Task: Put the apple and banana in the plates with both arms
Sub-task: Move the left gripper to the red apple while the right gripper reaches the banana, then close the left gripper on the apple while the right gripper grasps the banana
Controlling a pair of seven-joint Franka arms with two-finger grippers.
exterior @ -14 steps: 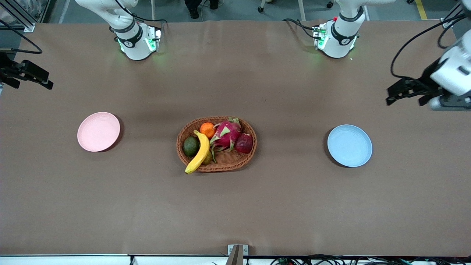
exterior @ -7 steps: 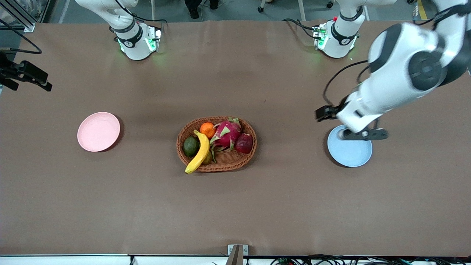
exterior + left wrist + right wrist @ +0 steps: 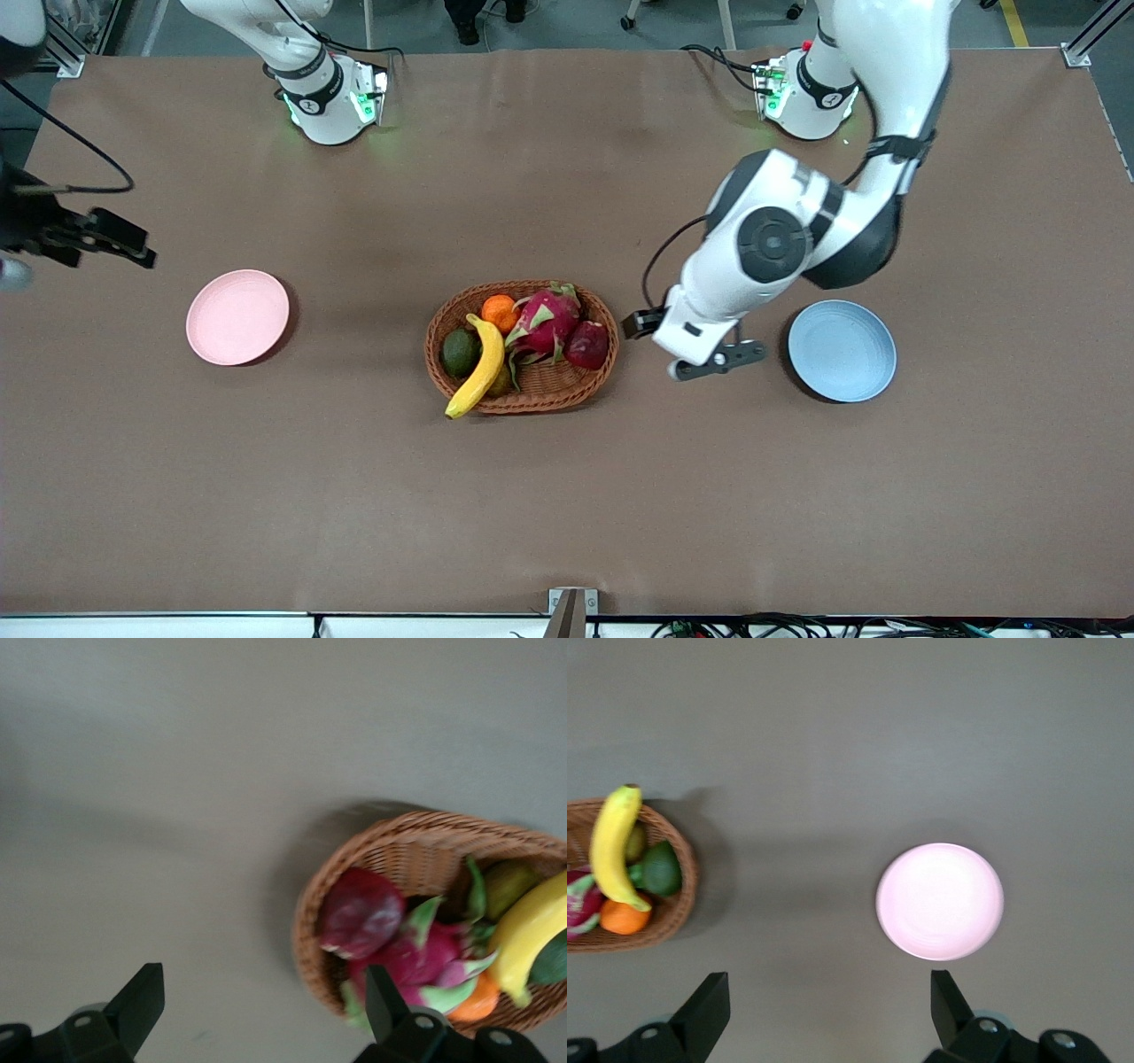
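I next need to place the apple [image 3: 587, 345] in the blue plate [image 3: 842, 350], so my left gripper should grab the dark red apple by its round sides.
The dark red apple [image 3: 587, 345] and the yellow banana [image 3: 478, 368] lie in a brown wicker basket [image 3: 567, 394] at the table's middle. The pink plate [image 3: 237, 316] sits toward the right arm's end and the blue plate [image 3: 842, 350] toward the left arm's end; both hold nothing. My left gripper [image 3: 682, 347] is open and empty over bare table between the basket and the blue plate. Its wrist view shows the apple [image 3: 361, 912], the banana [image 3: 532, 926] and the gripper [image 3: 263, 992]. My right gripper [image 3: 124, 246] is open and empty, up beside the pink plate [image 3: 939, 901]; it [image 3: 828, 992] also sees the banana [image 3: 613, 846].
The basket also holds a pink dragon fruit [image 3: 545, 323] touching the apple, an orange [image 3: 499, 312] and an avocado [image 3: 460, 351]. The banana's tip hangs over the basket's rim on the side nearer the front camera. The arm bases [image 3: 332, 102] stand along the table's back edge.
My left arm has swung in from the table's end, past the blue plate, to beside the basket. My right gripper has moved a little toward the pink plate. The fruits have not moved.
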